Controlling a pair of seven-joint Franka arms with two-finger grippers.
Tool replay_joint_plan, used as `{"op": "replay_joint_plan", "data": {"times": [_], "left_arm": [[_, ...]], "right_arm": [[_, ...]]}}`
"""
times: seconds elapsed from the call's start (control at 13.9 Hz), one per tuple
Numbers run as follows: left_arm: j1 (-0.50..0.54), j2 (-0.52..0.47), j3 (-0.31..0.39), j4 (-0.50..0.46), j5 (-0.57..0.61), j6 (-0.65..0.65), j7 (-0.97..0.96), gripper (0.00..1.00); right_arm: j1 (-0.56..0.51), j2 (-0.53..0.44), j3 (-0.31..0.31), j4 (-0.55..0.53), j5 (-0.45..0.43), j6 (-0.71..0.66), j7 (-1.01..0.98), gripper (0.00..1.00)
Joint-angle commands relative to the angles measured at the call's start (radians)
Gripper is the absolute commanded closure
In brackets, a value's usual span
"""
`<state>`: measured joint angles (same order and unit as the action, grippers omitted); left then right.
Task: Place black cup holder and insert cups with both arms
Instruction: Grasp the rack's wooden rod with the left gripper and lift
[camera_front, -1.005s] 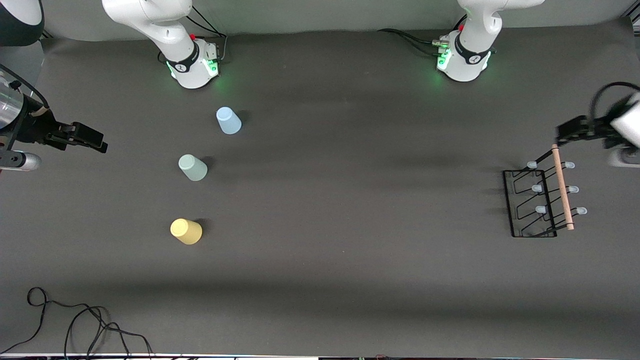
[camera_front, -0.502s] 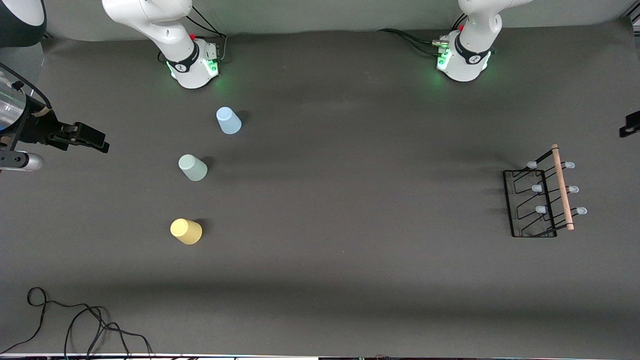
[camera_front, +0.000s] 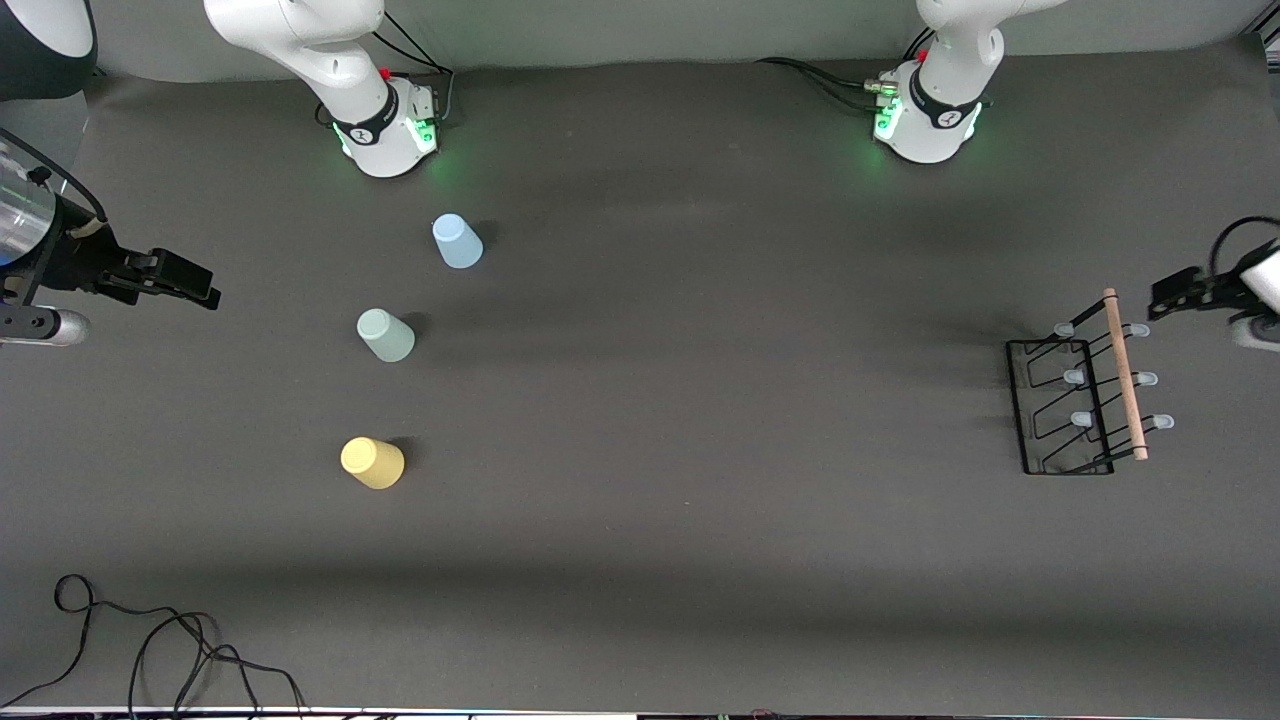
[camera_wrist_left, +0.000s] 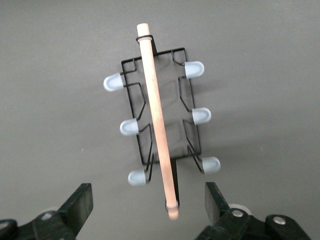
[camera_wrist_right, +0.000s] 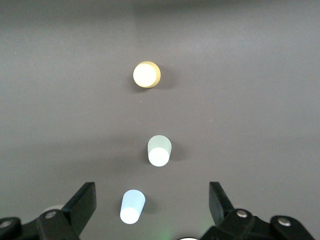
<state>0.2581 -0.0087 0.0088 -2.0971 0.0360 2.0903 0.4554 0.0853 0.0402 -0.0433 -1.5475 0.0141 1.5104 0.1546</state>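
Note:
My left gripper is to grab the black cup holder (camera_front: 1066, 405) by its wooden rod handle (camera_front: 1124, 375) next, to place it for the cups.
The black cup holder (camera_front: 1066, 405) stands on the grey table near the left arm's end, its wooden rod handle (camera_front: 1124, 375) on top. My left gripper (camera_front: 1172, 291) is open and empty, up in the air over the rod's end nearest the robot bases. In the left wrist view the holder (camera_wrist_left: 190, 120) lies below the open left gripper (camera_wrist_left: 148, 199). Three cups stand upside down toward the right arm's end: light blue (camera_front: 457, 242), pale green (camera_front: 385, 335), yellow (camera_front: 372, 463). My right gripper (camera_front: 187, 284) is open and empty, up high beside them. The right wrist view shows the yellow cup (camera_wrist_right: 146, 74), the green cup (camera_wrist_right: 159, 150) and the blue cup (camera_wrist_right: 132, 206) below that gripper (camera_wrist_right: 151, 200).
The two round arm bases (camera_front: 388, 128) (camera_front: 925, 118) stand along the table's edge farthest from the front camera. A loose black cable (camera_front: 150, 640) lies at the near corner at the right arm's end.
My left gripper swung out almost past the view's edge, then came back to hang by the rod's end. My right gripper crept slightly toward the cups. Cups and holder have not moved.

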Motion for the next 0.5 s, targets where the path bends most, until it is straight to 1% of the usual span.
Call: {"op": "replay_joint_plan", "data": {"times": [0.0,0.14,0.36,0.43], "left_arm": [[-0.007,0.016,0.005,-0.081,-0.013,0.114,0.002,0.0],[-0.01,0.064,0.005,-0.083,-0.028,0.169,-0.003,0.0],[-0.011,0.11,0.005,-0.083,-0.033,0.209,-0.003,0.01],[-0.01,0.119,0.005,-0.08,-0.033,0.211,-0.003,0.05]], "right_arm": [[0.007,0.0,-0.001,-0.01,-0.003,0.013,-0.004,0.0],[0.007,-0.003,-0.001,-0.01,-0.003,0.011,-0.004,0.0],[0.007,-0.009,-0.001,-0.016,-0.003,0.01,-0.003,0.0],[0.007,-0.009,-0.001,-0.016,-0.003,0.008,-0.003,0.0]]}}
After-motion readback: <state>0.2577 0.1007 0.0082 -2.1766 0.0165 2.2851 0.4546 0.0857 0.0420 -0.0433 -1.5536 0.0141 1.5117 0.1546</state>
